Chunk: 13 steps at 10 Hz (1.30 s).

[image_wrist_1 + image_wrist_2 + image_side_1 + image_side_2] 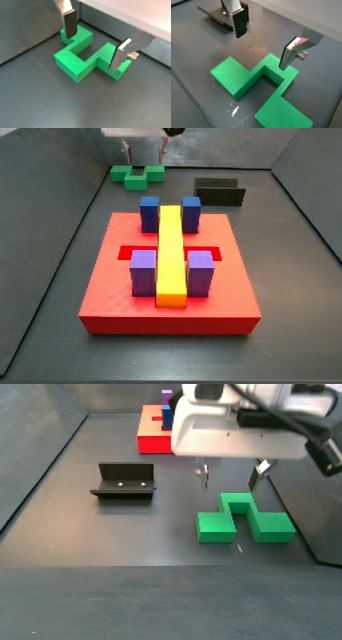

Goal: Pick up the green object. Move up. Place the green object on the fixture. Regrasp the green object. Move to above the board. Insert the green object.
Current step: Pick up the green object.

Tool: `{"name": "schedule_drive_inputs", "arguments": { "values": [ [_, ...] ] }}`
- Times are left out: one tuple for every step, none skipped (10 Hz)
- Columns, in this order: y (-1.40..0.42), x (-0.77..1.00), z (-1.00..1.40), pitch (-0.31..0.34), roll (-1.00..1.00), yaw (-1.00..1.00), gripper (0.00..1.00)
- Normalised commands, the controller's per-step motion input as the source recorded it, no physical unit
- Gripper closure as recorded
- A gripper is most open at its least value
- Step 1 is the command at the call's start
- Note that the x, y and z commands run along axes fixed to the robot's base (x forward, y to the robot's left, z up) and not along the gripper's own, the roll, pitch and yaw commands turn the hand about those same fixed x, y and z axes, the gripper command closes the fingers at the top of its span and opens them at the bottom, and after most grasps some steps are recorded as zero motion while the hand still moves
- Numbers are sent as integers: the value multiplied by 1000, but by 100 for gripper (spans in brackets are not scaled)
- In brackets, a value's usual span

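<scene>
My gripper grabs the green object by its centre block between the side blocks next, to move it onto the fixture.
The green object lies flat on the dark floor, a blocky piece of even height with its U-shaped centre set off to one side between two end blocks. My gripper hangs open just over it, one finger on each side of the piece, nothing between the pads. In a side view the gripper hovers a little above the green object. The fixture stands apart from it, bare. The red board sits nearer in a side view, with the green object and the fixture behind it.
The board carries a long yellow bar, two blue blocks and two purple blocks. A wall rises close beside the green object. The fixture also shows behind one finger.
</scene>
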Motion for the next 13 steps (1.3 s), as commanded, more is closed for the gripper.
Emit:
{"name": "schedule_drive_inputs", "arguments": {
  "values": [
    [-60,-171,-449,-247,-33,0,0],
    [-220,-440,-323,-290,0,11,0],
    [-331,-534,-114,-293,23,0,0],
    [-237,-400,-77,-229,7,23,0],
    [-151,-229,-66,-107,17,57,0],
    [-83,-109,-83,-44,4,63,0],
    [-6,-46,-169,-40,0,54,0],
    [0,0,-194,-66,0,60,0],
    [191,131,-97,-83,-24,126,0],
    [289,214,-11,-67,-47,186,0],
    [229,91,-11,-56,-54,163,0],
    [46,0,-80,-46,-21,97,0],
    [0,0,-174,-33,0,46,0]
  ]
}}
